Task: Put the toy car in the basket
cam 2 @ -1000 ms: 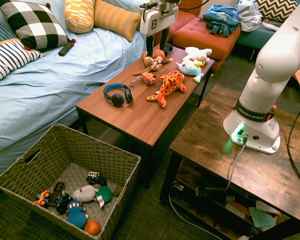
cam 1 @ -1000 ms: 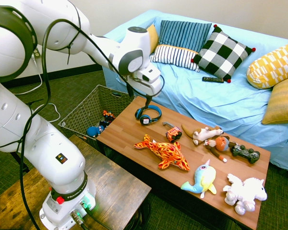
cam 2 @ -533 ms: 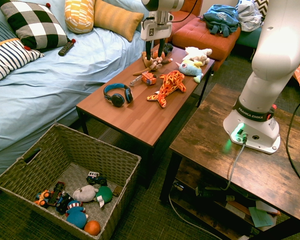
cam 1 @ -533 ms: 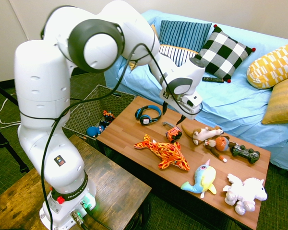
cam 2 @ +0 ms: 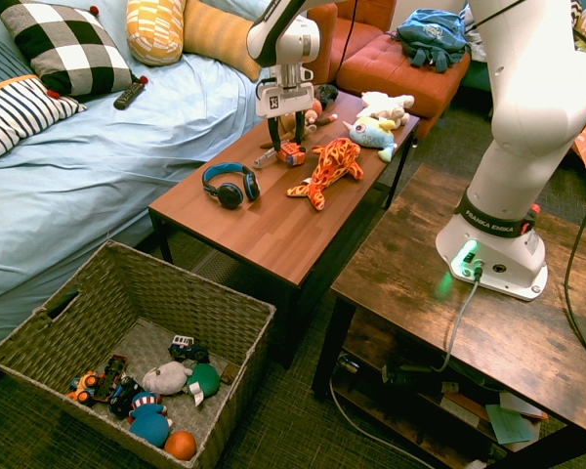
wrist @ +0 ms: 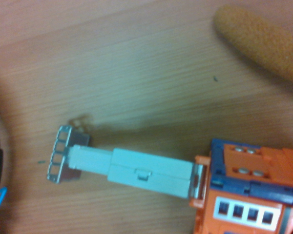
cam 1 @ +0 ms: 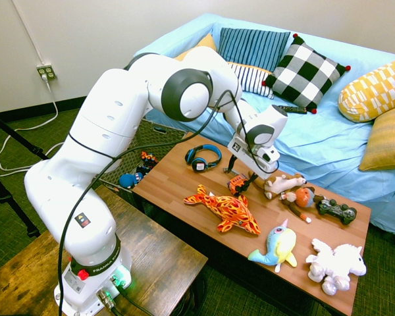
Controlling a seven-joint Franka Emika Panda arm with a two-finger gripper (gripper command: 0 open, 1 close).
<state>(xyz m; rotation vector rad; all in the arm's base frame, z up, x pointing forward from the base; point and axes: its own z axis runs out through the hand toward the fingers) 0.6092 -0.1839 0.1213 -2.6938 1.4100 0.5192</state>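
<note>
The fingers are still above the orange body of the toy car [cam 2: 291,153] [wrist: 249,195], so it is too early to close. My gripper lowers first, since closing now would miss it.
The toy car [cam 1: 237,184] is small and orange with a grey ladder arm. It stands on the wooden coffee table [cam 1: 184,181] between the headphones and the plush dog. My gripper [cam 1: 245,176] hangs just above it, pointing down and open, with nothing between its fingers. The second exterior view shows the gripper [cam 2: 282,135] right over the toy car [cam 2: 291,153]. Up close in the wrist view, the toy car [wrist: 249,195] lies on the wood. The wicker basket [cam 1: 115,155] sits on the floor past the table's end, and several small toys lie in the basket [cam 2: 190,276].
On the table lie blue headphones [cam 1: 203,157], an orange flame-patterned fish plush [cam 1: 225,210], a dog plush [cam 1: 283,183], a monkey plush [cam 1: 304,197], a black game controller [cam 1: 336,210], a narwhal plush [cam 1: 278,247] and a white plush [cam 1: 336,263]. A blue-covered sofa [cam 1: 303,138] runs behind the table.
The arm has come down from high above the table to low over the toy car. The toys have not moved.
</note>
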